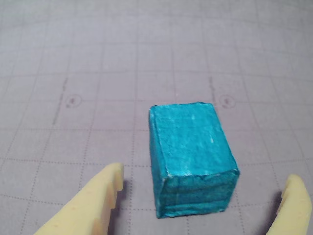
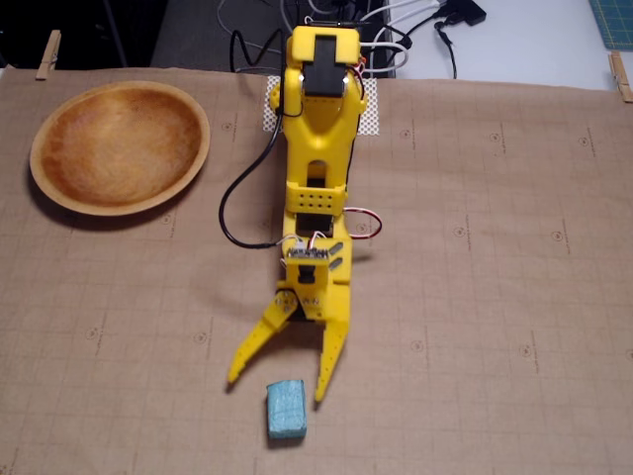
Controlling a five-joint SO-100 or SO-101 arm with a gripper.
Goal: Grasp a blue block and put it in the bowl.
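Next, my gripper grabs the block by its two long sides to put the blue block (image 1: 193, 156) in the bowl.
The blue block (image 1: 193, 156) is a small turquoise block lying on the gridded mat, and it also shows in the fixed view (image 2: 286, 408) near the front edge. My gripper (image 1: 205, 174) is open, with one pale finger (image 1: 93, 205) left of the block and the other (image 1: 296, 205) right of it, both apart from it. In the fixed view the yellow gripper (image 2: 278, 386) points toward the camera with its tips just short of the block. The wooden bowl (image 2: 120, 207) sits empty at the far left, well away from the arm.
The brown gridded mat (image 2: 495, 297) covers the table. A black cable (image 2: 229, 213) loops left of the arm. The arm's base (image 2: 321, 69) stands at the back centre with wires behind it. Clothespins (image 2: 47, 54) clip the mat's far corners.
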